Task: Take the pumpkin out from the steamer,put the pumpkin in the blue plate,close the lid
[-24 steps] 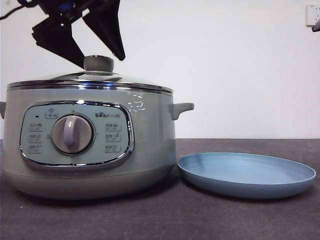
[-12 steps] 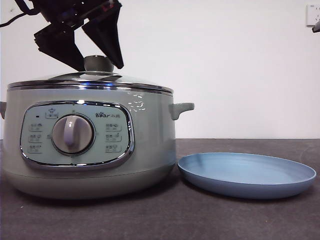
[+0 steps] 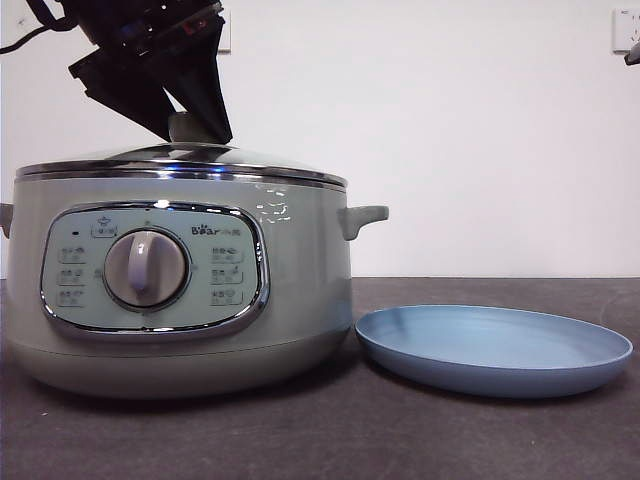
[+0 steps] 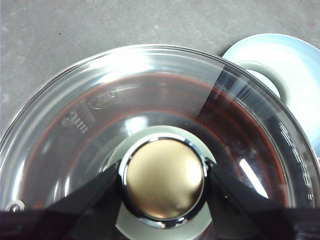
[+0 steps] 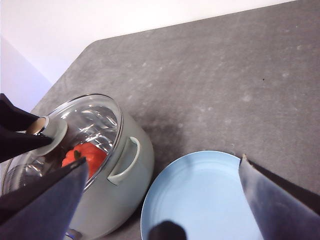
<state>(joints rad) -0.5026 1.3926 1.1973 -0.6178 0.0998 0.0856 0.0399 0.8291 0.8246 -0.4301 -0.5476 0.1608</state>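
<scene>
I should pick up the pumpkin by its ribbed sides with my right gripper. Then I can move the orange-red pumpkin from the steamer [image 3: 180, 290] into the blue plate [image 3: 495, 345].
The pale green steamer [image 3: 180, 290] stands at the left with its glass lid [image 3: 180, 157] on. My left gripper [image 3: 190, 125] has come down from above, and its jaws press on both sides of the lid's knob [image 4: 164, 178]. The orange pumpkin [image 5: 82, 154] lies inside the pot and shows through the glass in the right wrist view. The blue plate [image 3: 495, 345] lies empty right of the steamer. My right gripper [image 5: 164, 160] is open and empty, high above the plate, and shows in the front view only as a dark tip [image 3: 632, 55].
The steamer's side handle [image 3: 362, 217] points toward the plate, with a small gap between pot and plate. The dark grey table [image 3: 400, 440] extends in front of both. A white wall stands behind.
My left gripper has come down over the lid and its jaws have closed in on the knob. The lid, pot and plate have not moved.
</scene>
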